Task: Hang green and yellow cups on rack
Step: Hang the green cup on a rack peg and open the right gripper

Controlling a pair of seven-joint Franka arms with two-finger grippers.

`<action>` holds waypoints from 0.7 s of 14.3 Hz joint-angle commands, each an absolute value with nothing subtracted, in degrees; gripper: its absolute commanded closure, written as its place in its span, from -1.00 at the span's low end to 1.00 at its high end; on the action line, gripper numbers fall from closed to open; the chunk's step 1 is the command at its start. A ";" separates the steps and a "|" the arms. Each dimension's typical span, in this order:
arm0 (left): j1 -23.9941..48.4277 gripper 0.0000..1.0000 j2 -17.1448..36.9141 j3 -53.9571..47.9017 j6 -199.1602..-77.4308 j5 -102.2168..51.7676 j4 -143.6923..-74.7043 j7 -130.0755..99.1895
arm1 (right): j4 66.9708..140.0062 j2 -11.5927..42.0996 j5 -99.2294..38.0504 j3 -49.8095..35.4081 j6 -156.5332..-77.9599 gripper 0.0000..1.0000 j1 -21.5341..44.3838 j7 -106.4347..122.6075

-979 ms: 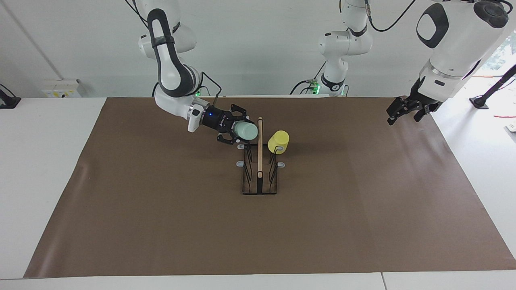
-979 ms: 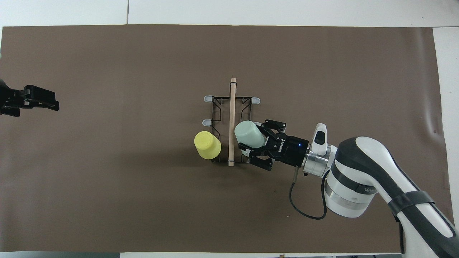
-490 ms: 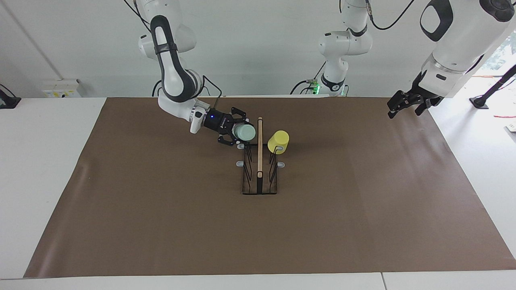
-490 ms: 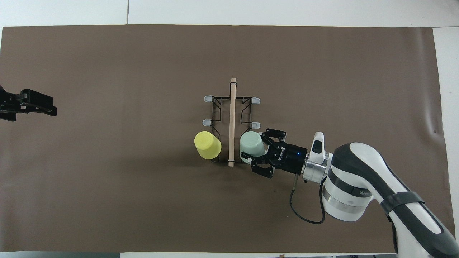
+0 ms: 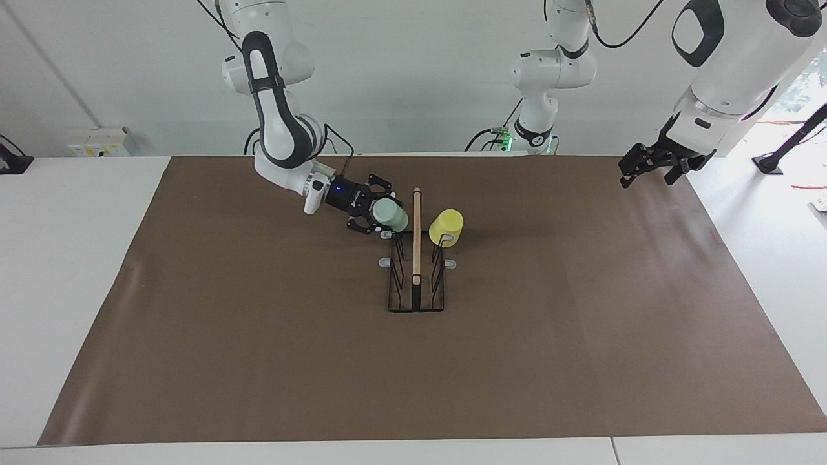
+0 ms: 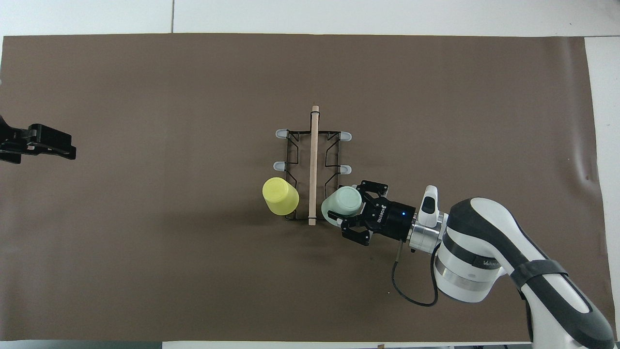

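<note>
The mint green cup (image 6: 343,203) is bottom up over the near peg of the black wire rack and would stay hanging there, so the robot's right gripper should open now.
The black wire rack (image 5: 416,298) with its wooden centre bar stands mid-table; it also shows in the overhead view (image 6: 314,145). The yellow cup (image 5: 446,227) hangs upside down on the prong nearest the robots on the left arm's side (image 6: 280,196). My right gripper (image 5: 378,210) is shut on the mint green cup (image 5: 389,216), held tilted, bottom up, over the matching prong on the right arm's side (image 6: 344,206). My left gripper (image 5: 647,179) is open and empty in the air over the mat's edge at the left arm's end (image 6: 68,147).
A brown mat (image 5: 258,361) covers the table. Several bare grey-tipped prongs (image 6: 345,169) stick out of the rack farther from the robots. A third white arm (image 5: 549,71) stands at the robots' side of the table.
My right gripper has carried the green cup toward the robots' end of the rack and lower, down at the nearest prong. My left gripper has drawn up and away a little.
</note>
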State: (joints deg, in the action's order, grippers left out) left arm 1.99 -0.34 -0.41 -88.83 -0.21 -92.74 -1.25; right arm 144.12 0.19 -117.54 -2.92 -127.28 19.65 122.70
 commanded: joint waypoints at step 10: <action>1.67 -1.00 -1.14 -0.44 -88.95 1.05 -93.60 0.00 | 146.51 -4.04 -118.66 -2.55 -123.84 -1.00 18.29 122.43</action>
